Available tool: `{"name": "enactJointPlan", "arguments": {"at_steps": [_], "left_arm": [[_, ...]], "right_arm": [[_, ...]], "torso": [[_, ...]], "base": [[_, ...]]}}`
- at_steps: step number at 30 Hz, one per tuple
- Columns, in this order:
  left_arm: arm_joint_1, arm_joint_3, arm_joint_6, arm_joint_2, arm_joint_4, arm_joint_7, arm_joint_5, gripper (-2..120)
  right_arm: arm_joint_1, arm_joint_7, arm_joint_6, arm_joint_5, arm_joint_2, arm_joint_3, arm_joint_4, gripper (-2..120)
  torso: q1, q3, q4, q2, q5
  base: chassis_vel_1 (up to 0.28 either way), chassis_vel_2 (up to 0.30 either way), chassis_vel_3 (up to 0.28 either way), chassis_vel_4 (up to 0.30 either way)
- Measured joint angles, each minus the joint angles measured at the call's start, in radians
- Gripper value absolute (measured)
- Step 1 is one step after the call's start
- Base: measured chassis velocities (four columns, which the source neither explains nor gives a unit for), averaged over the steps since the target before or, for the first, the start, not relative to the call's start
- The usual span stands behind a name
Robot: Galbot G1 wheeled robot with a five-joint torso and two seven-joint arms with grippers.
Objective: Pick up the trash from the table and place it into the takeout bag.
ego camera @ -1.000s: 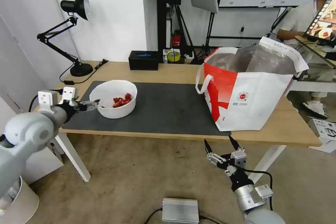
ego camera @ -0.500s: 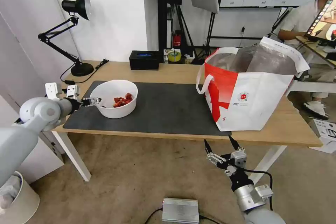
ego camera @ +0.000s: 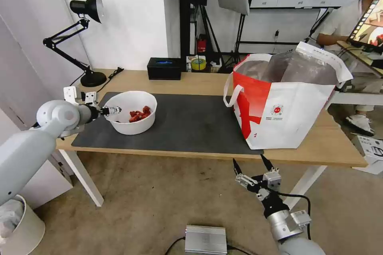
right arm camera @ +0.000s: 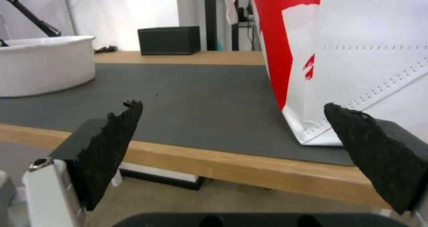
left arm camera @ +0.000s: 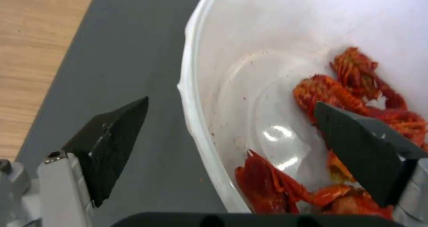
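Note:
The bowl's round body is far wider than the open fingers, so the left gripper will grab the bowl by its thin rim next.
The trash in view is a white round bowl with red scraps, standing on the left part of the dark grey mat on the table. My left gripper is open at the bowl's left rim. In the left wrist view the rim passes between its fingers: one fingertip is outside over the mat, the other is inside above the scraps. The takeout bag stands open on the right of the table. My right gripper hangs open in front of the table's front edge.
A black desk lamp stands at the back left and a black box at the back middle. A grey metal box lies on the floor between the arms. A white bin is low on the left.
My left gripper has moved forward and right from beside the bowl until its fingers straddle the bowl's left rim. The right arm, bowl and bag have not moved.

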Motion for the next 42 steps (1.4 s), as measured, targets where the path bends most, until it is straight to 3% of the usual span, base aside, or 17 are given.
{"name": "enactJointPlan", "arguments": {"at_steps": [12,22,26,28,30,36,40,42], "left_arm": [[-0.051,0.062,0.018,-0.004,0.021,-0.033,0.001,99],[-0.085,0.121,0.018,0.023,0.007,-0.028,-0.004,62],[-0.097,0.135,0.018,0.029,0.007,-0.027,-0.004,52],[-0.108,0.151,0.018,0.038,0.005,-0.027,-0.004,40],[-0.110,0.155,0.018,0.041,0.004,-0.026,-0.004,37],[-0.118,0.182,0.017,0.081,-0.020,0.033,-0.003,12],[-0.123,0.187,0.017,0.084,-0.021,0.039,-0.003,0],[-0.123,0.188,0.017,0.087,-0.023,0.040,-0.003,0]], "right_arm": [[0.000,0.000,0.000,0.000,0.000,0.000,0.000,100],[0.000,0.000,0.000,0.000,0.000,0.000,0.000,100],[0.000,0.000,0.000,0.000,0.000,0.000,0.000,100],[0.000,0.000,0.000,0.000,0.000,0.000,0.000,100],[0.000,0.000,0.000,0.000,0.000,0.000,0.000,100],[0.000,0.000,0.000,0.000,0.000,0.000,0.000,100],[0.000,0.000,0.000,0.000,0.000,0.000,0.000,100],[0.000,0.000,0.000,0.000,0.000,0.000,0.000,100]], "torso": [[0.000,0.000,-0.0001,0.000,0.0000],[0.000,0.000,-0.0001,0.000,-0.0001],[0.000,0.000,-0.0001,0.000,0.0000],[0.000,0.000,-0.0001,0.000,0.0000],[0.000,0.000,-0.0001,0.000,-0.0001],[0.000,0.000,0.0001,0.000,0.0000],[0.000,0.000,-0.0003,0.000,0.0000],[0.000,0.000,-0.0002,0.000,0.0000]], "base": [[0.000,0.000,0.000,0.000],[0.000,0.000,0.000,0.000],[0.000,0.000,0.000,0.000],[0.000,0.000,0.000,0.000],[0.000,0.000,0.000,0.000],[0.000,0.000,0.000,0.000],[0.000,0.000,0.000,0.000],[0.000,0.000,0.000,0.000]]}}
